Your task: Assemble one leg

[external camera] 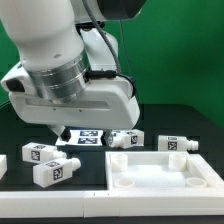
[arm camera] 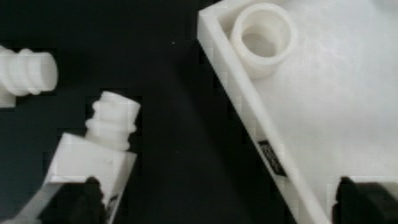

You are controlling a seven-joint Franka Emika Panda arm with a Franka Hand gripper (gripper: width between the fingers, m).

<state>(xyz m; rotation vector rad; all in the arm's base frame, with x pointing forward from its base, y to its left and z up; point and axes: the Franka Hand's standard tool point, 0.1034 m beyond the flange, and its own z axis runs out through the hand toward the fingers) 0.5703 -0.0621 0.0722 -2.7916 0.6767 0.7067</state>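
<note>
I should use my gripper to grab the leg by its square body (external camera: 49, 174) (arm camera: 86, 165) next, so that the leg's ribbed stub stays free for the panel's corner socket.
In the wrist view my gripper (arm camera: 217, 206) is open, with bare black table between the jaws. Its fingertips (arm camera: 79, 204) show dark at the frame edge. One leg (arm camera: 103, 130), white with a ribbed round stub, lies by one fingertip, outside the gap. A second leg's stub (arm camera: 25, 70) lies farther off. The large white panel (arm camera: 302, 100) with a round corner socket (arm camera: 263, 40) runs past the other fingertip. In the exterior view the jaws show below the hand. Legs lie at the left (external camera: 40, 153), (external camera: 55, 171) and behind the panel (external camera: 125, 139), (external camera: 176, 145).
The marker board (external camera: 86, 136) lies flat behind the arm. The large white panel (external camera: 165, 182) fills the exterior view's lower right. A white piece (external camera: 3, 165) is cut off at the exterior view's left edge. The backdrop is green.
</note>
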